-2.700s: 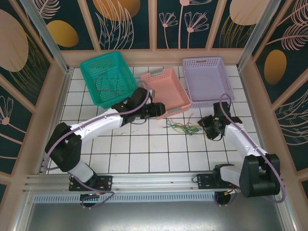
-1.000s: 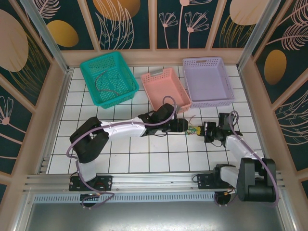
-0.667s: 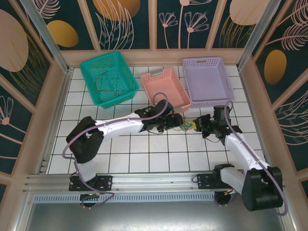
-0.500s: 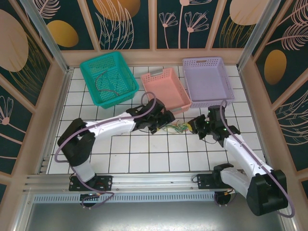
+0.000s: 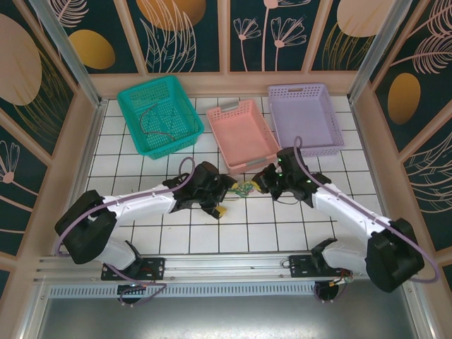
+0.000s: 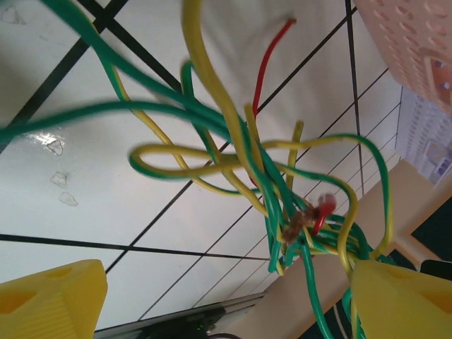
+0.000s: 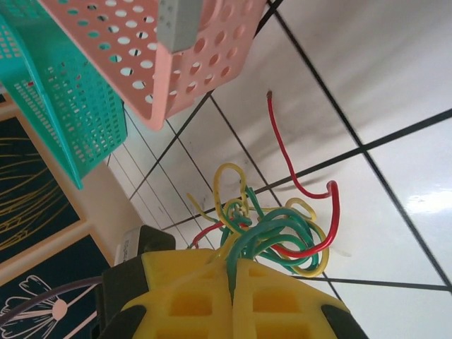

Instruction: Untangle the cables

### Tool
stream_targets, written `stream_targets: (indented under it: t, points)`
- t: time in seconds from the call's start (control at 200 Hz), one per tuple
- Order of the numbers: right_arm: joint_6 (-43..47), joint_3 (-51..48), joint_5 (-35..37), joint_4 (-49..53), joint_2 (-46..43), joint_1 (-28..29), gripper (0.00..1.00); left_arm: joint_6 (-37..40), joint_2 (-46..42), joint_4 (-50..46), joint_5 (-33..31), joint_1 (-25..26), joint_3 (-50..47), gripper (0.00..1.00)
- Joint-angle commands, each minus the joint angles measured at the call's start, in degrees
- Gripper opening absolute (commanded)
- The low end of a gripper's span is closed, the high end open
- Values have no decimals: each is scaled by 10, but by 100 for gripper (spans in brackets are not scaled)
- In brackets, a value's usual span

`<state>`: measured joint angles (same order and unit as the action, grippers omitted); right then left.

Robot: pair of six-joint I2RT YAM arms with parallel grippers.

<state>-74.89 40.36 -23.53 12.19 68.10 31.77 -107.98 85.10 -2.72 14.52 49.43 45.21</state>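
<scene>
One loose yellow-green piece of the cables lies away from my right gripper's pinch, so my left gripper should grab it to draw it out and untangle it.
The cables (image 5: 244, 189) are a small knot of green, yellow and red wires hanging just above the white tiles, in front of the pink basket. My right gripper (image 5: 260, 181) is shut on the cables; in the right wrist view its yellow fingers (image 7: 282, 304) pinch green and yellow strands of the bunch (image 7: 279, 233), and a red wire (image 7: 286, 152) curls free. My left gripper (image 5: 223, 200) is open just left of the bunch. Seen from the left wrist, the tangle (image 6: 282, 205) hangs beyond the left gripper (image 6: 226, 307), its yellow fingertips (image 6: 49, 304) wide apart and touching nothing.
A pink basket (image 5: 223, 113) stands right behind the bunch, its corner near it (image 7: 176, 56). A teal basket (image 5: 131, 95) holding a dark wire (image 5: 157, 121) is at the back left, and a lilac basket (image 5: 311, 90) at the back right. Wooden walls ring the tiled floor.
The right gripper has moved left across the tiles. It shut on the bunch and lifted it. The left gripper opened and drew back to the left of the bunch.
</scene>
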Motion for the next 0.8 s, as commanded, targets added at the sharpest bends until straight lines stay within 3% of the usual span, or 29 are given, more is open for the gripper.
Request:
stream_targets:
  t: [0.0, 0.085, 0.155, 0.275, 0.35, 0.42, 0.796]
  points:
    - [-6, 31, 5, -41, 15, 21, 0, -70, -17, 18, -12, -1, -18, 88]
    - [-9, 32, 0, -45, 18, 29, 0, -115, -17, 41, -43, 0, -51, 83]
    - [-7, 32, -6, -41, 17, 29, 0, -124, -17, 65, -79, -2, -75, 71]
    - [14, 33, -9, -17, 7, 21, 0, -124, -20, 27, -142, -14, -101, 44]
    - [32, 33, -8, 7, -6, 8, 0, -125, -30, 34, -160, -27, -135, 16]
    - [48, 30, -6, 31, -21, -1, 0, -115, -47, 30, -176, -45, -155, 1]
    - [137, 25, -15, 124, -73, -123, 0, -42, -133, -98, -257, -96, -153, 0]
